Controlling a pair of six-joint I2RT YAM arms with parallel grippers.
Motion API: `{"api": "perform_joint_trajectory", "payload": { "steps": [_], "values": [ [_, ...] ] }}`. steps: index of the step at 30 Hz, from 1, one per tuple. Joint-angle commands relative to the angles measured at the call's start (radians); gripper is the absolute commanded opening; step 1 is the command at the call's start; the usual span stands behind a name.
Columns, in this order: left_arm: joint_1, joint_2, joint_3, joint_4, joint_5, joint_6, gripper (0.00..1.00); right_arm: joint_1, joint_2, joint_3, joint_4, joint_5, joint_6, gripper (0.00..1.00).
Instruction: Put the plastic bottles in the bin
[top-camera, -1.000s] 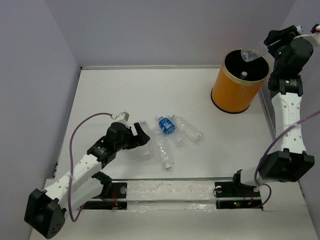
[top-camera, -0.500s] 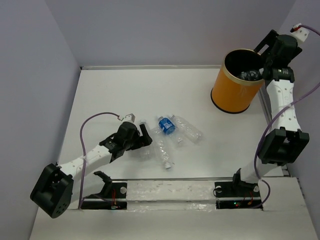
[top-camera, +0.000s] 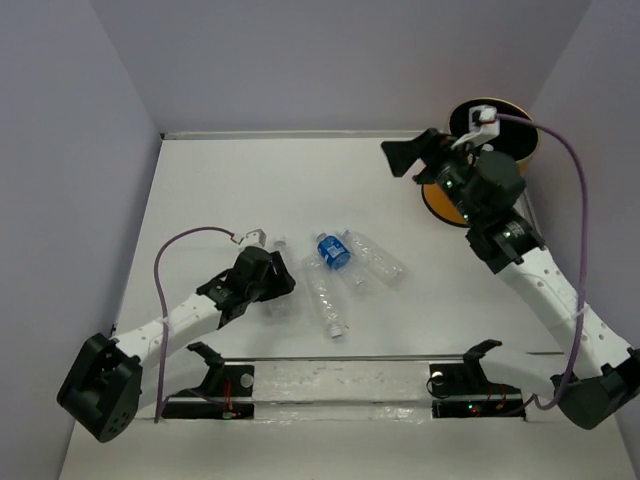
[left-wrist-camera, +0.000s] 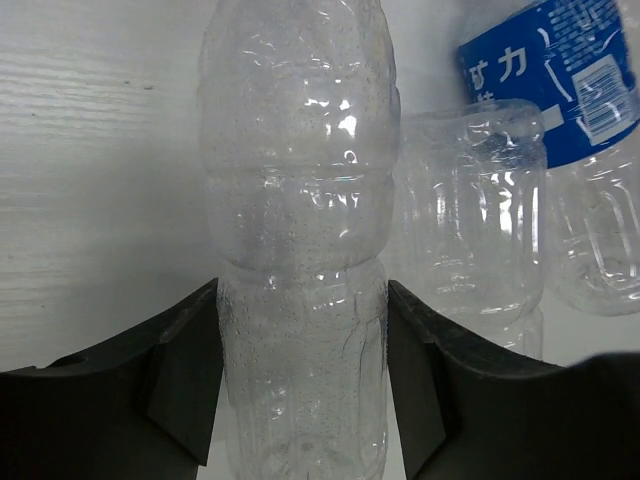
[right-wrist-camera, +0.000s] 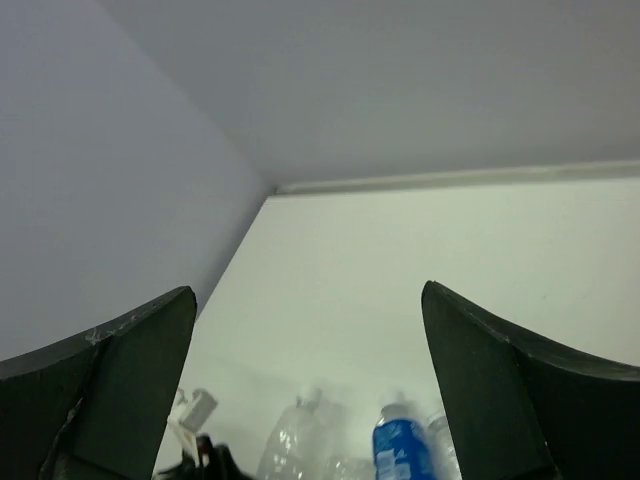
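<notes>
My right gripper's fingers are open in empty air, away from every bottle. My right gripper would come up empty if I lifted it now.
Four clear plastic bottles lie bunched mid-table: one with a blue label, one beside it, one nearer, and the leftmost. My left gripper is shut on that leftmost bottle, both jaws pressed against its sides; the left gripper rests low at the table. The blue-label bottle lies just right of it. The orange bin stands back right, mostly hidden behind my right arm. My right gripper hangs open and empty in the air left of the bin, facing the bottles.
Lilac walls close the table at the back and both sides. A clear rail with the arm mounts runs along the near edge. The left arm's purple cable loops above the table.
My right arm swung away from over the bin toward the table's middle, empty after dropping its bottle in. My left gripper moved onto the leftmost bottle and closed on it.
</notes>
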Motion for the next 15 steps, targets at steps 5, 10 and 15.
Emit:
{"api": "perform_joint_trajectory", "payload": {
  "steps": [5, 10, 15],
  "values": [
    [-0.004, -0.385, 0.05, -0.107, -0.023, 0.036, 0.54, 0.308, 0.141, -0.2, 0.24, -0.202, 0.217, 1.0],
    [-0.005, -0.515, 0.048, -0.025, 0.181, 0.097, 0.54, 0.383, 0.247, -0.214, 0.342, -0.285, 0.267, 1.0],
    [-0.007, -0.51, 0.043, 0.051, 0.324, 0.105, 0.54, 0.418, 0.35, -0.209, 0.395, -0.377, 0.314, 1.0]
  ]
}}
